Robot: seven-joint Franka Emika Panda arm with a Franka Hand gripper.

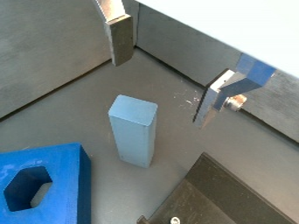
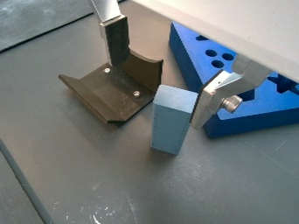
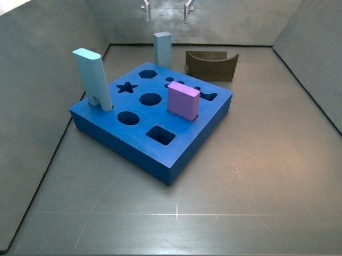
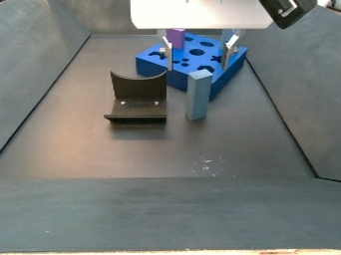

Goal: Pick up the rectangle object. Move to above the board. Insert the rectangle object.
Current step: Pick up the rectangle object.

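The rectangle object needs to go into the board (image 3: 150, 115), so I need to grab it by its upper part (image 3: 163, 40) with my gripper next.
The rectangle object (image 1: 132, 131) is a pale grey-blue bar standing upright on the grey floor between the board and the fixture; it also shows in a wrist view (image 2: 170, 120) and in both side views (image 3: 162, 48) (image 4: 198, 97). The board (image 3: 150, 115) is a thick blue slab with cut-out holes, also seen in a side view (image 4: 200, 60) and in both wrist views (image 1: 41, 179) (image 2: 233, 79). My gripper (image 1: 162, 89) (image 2: 159, 96) hangs open and empty above the bar, fingers (image 1: 121, 35) apart on either side and touching nothing. In a side view it is at the top edge (image 3: 168, 8).
A brighter sky-blue bar (image 3: 91, 80) and a short purple block (image 3: 185, 100) stand on the board. The dark fixture (image 3: 210, 65) (image 4: 136, 97) (image 2: 111, 87) stands on the floor close beside the rectangle object. Grey walls enclose the floor.
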